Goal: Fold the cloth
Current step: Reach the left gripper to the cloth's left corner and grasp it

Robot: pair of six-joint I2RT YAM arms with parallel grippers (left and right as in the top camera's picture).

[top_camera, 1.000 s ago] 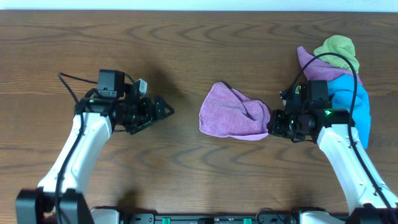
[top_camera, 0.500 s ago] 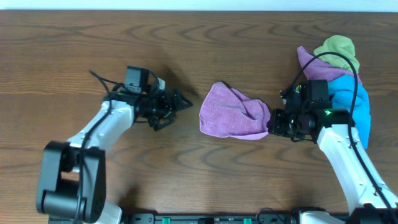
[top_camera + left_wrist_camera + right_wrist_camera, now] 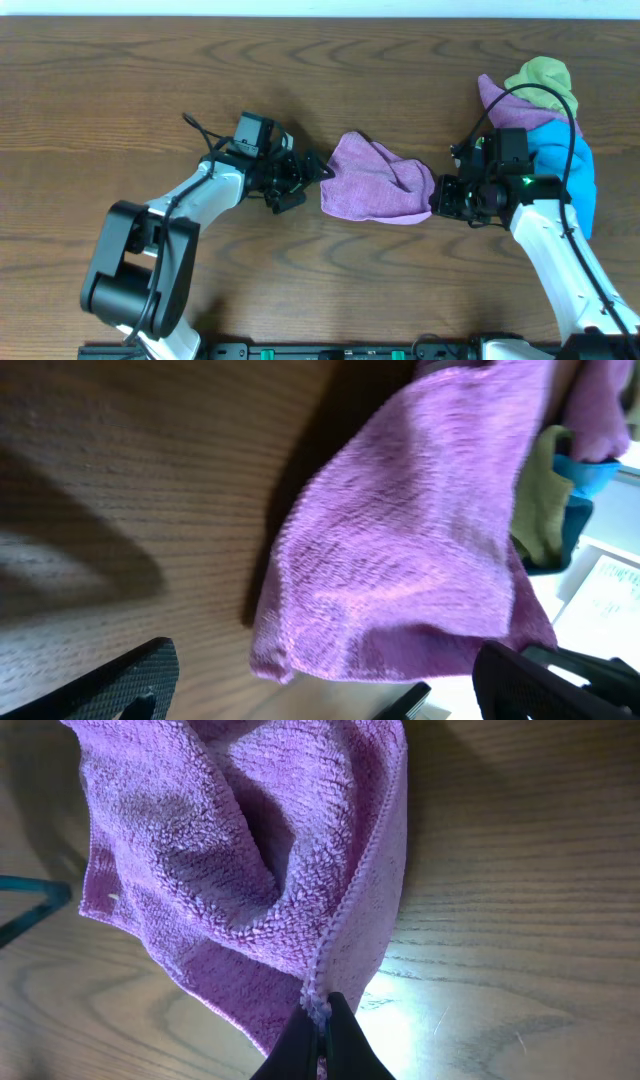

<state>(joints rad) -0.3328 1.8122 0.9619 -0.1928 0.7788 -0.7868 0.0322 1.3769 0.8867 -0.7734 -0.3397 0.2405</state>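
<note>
I need to spread and fold the cloth, so my left gripper has to grab the purple cloth's free corner (image 3: pixel 327 209) (image 3: pixel 272 662), opposite the hem that my right gripper holds.
A purple cloth (image 3: pixel 372 180) lies bunched on the wooden table at centre. My right gripper (image 3: pixel 436 198) is shut on its right edge; in the right wrist view the fingers (image 3: pixel 322 1025) pinch the stitched hem of the cloth (image 3: pixel 250 850). My left gripper (image 3: pixel 316 177) is open, right at the cloth's left edge. In the left wrist view the cloth (image 3: pixel 410 550) fills the middle, its corner lying between my spread fingertips (image 3: pixel 120 680).
A pile of other cloths, green (image 3: pixel 540 75), blue (image 3: pixel 570 165) and purple, lies at the far right beside my right arm. The pile also shows in the left wrist view (image 3: pixel 560 480).
My left arm has swept rightward across the table, from the left side up to the cloth's left edge. The right arm and the cloth have not moved.
</note>
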